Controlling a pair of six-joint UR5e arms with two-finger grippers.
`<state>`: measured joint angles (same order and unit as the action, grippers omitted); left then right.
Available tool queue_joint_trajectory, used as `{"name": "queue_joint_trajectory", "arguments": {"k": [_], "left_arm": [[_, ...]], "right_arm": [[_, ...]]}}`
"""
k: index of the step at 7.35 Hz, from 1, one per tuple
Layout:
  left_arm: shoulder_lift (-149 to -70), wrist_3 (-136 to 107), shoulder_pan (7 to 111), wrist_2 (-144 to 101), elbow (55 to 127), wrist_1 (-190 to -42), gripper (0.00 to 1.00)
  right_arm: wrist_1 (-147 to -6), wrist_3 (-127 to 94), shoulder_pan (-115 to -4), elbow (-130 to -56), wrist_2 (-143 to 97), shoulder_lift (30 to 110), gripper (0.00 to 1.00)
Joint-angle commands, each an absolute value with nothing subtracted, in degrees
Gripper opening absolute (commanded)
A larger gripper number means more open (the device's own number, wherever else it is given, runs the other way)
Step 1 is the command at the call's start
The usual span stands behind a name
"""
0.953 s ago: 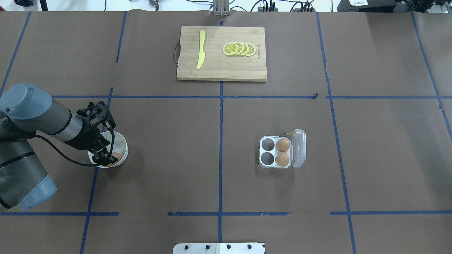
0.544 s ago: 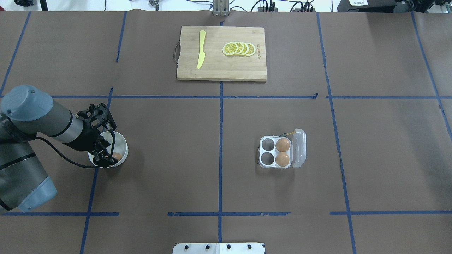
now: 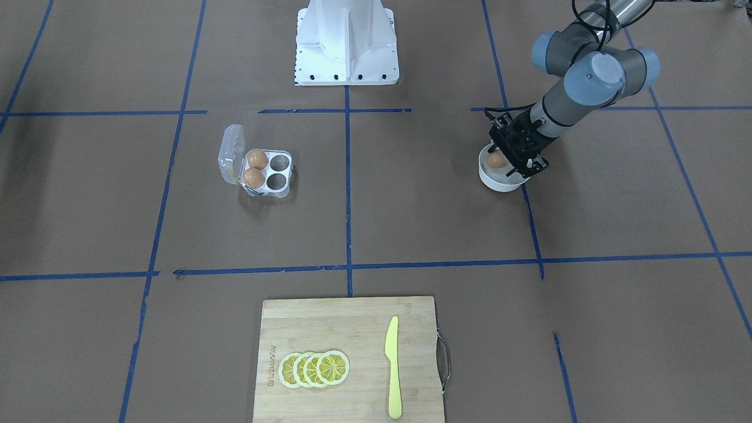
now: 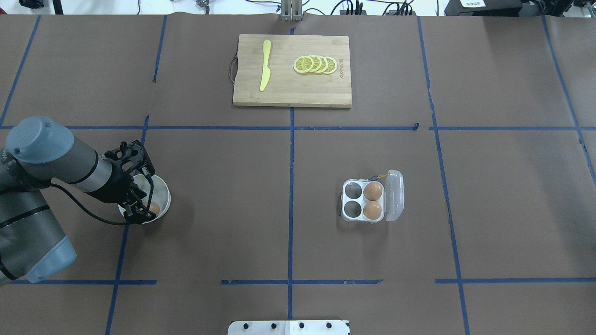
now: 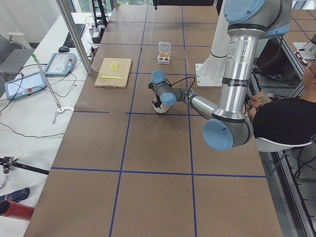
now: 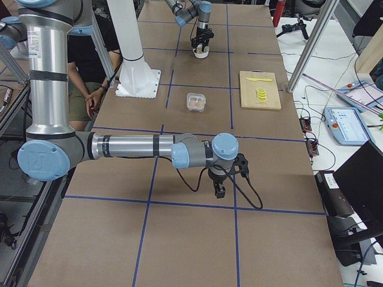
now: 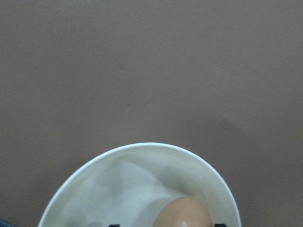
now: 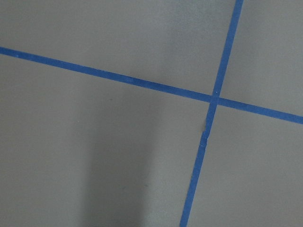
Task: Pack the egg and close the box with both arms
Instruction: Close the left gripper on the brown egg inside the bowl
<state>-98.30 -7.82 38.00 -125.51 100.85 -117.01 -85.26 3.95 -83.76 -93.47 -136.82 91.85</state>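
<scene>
My left gripper should next grab the brown egg by its rounded sides, to fill an empty cup of the clear carton (image 3: 279, 163).
An orange-brown egg (image 4: 154, 208) lies in a white bowl (image 4: 165, 194) at the table's left; it also shows in the front view (image 3: 497, 158) and at the bottom of the left wrist view (image 7: 183, 213). My left gripper (image 4: 142, 199) is open and reaches down into the bowl, its fingertips (image 7: 218, 224) on either side of the egg. The clear carton (image 4: 347, 200) stands right of centre with its lid (image 4: 395, 195) open, two brown eggs (image 4: 373, 191) in the cups nearest the lid and two cups empty. My right gripper (image 6: 220, 190) shows only in the right side view, low over the table; I cannot tell its state.
A wooden cutting board (image 4: 292, 90) with lemon slices (image 4: 315, 64) and a yellow knife (image 4: 265, 65) lies at the far centre. The white pedestal base (image 3: 346, 41) stands at the robot's side. Blue tape lines cross the brown table cover.
My left arm has shifted slightly and the gripper has sunk a little deeper into the bowl around the egg. The carton and board have not moved.
</scene>
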Motion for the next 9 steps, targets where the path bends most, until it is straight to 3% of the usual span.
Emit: {"name": "queue_joint_trajectory", "arguments": {"k": [1,3,4,5,6,9], "left_arm": [[-98.3,-7.8,37.2,-125.5,100.6,-115.9,0.70],[-98.3,-7.5,37.2,-125.4,100.6,-115.7,0.67],[-98.2,-7.5,37.2,-125.4,100.6,-115.7,0.56],[-98.2,-7.5,37.4,-125.5,101.3,-113.7,0.26],[-98.3,-7.5,37.8,-125.3,102.4,-109.1,0.03],[-98.3,-7.5,39.4,-124.7,104.6,-108.3,0.00]], "right_arm": [[-85.3,4.0,-83.7,-93.5,-136.8,91.8,1.00],[-85.3,4.0,-83.7,-93.4,-136.9,91.8,1.00],[-85.3,4.0,-83.7,-93.5,-137.0,91.8,1.00],[-85.3,4.0,-83.8,-93.5,-137.0,91.8,1.00],[-85.3,4.0,-83.7,-93.5,-137.0,91.8,1.00],[-85.3,4.0,-83.7,-93.6,-137.1,91.8,1.00]]}}
